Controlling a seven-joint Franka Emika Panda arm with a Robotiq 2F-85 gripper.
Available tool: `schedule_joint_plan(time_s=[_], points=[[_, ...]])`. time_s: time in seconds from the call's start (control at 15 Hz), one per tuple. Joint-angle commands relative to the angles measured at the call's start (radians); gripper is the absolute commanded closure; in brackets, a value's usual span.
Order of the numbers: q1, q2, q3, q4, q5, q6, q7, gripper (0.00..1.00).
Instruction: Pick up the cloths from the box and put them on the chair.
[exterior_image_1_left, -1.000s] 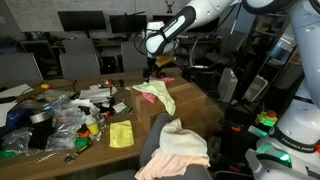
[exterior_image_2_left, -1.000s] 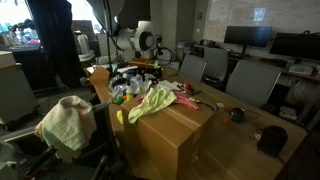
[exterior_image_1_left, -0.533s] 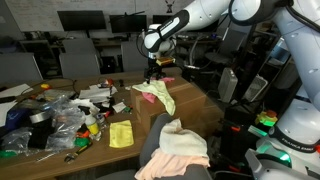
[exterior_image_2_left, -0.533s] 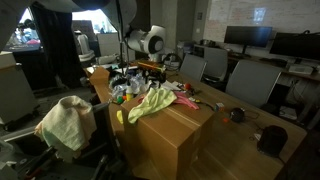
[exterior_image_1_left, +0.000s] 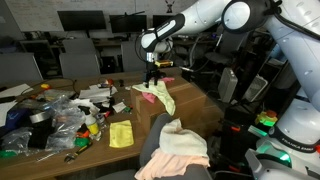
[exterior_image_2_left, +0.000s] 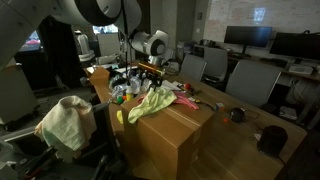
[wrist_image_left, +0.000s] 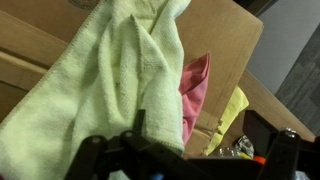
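Note:
My fingers are above the fold of the pale yellow-green cloth in an exterior view, with the fold between them, so my gripper needs to lower before it closes on the fold.
A pale yellow-green cloth (exterior_image_1_left: 156, 96) (exterior_image_2_left: 152, 102) hangs over the near corner of the brown cardboard box (exterior_image_1_left: 190, 108) (exterior_image_2_left: 185, 135). In the wrist view this cloth (wrist_image_left: 115, 70) fills the left half, with a pink cloth (wrist_image_left: 196, 85) beside it against the box wall (wrist_image_left: 215, 35). My gripper (exterior_image_1_left: 153, 72) (exterior_image_2_left: 150, 68) (wrist_image_left: 190, 160) hangs open just above the draped cloth, with nothing between its fingers. On the grey chair (exterior_image_1_left: 150, 150) (exterior_image_2_left: 100, 130) lie peach and white cloths (exterior_image_1_left: 178, 148) (exterior_image_2_left: 64, 120).
The table (exterior_image_1_left: 100, 150) left of the box holds clutter: clear plastic bags (exterior_image_1_left: 60, 118), small items and a bright yellow square cloth (exterior_image_1_left: 121, 134). Dark office chairs (exterior_image_2_left: 245, 85) and monitors (exterior_image_1_left: 82, 20) stand behind. The robot base (exterior_image_1_left: 295, 130) is at the right.
The gripper has come down a little toward the yellow-green cloth. The jaws stayed open and the cloths have not moved.

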Motion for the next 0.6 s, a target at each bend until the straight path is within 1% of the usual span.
schedule_joint_plan(time_s=[0.0, 0.33, 0.53], points=[[-0.006, 0.065, 0.014, 0.09, 0.026, -0.072, -0.027, 0.0], [-0.005, 0.107, 0.01, 0.123, 0.019, -0.101, -0.023, 0.0], [0.003, 0.117, -0.006, 0.128, 0.007, -0.068, -0.004, 0.0]])
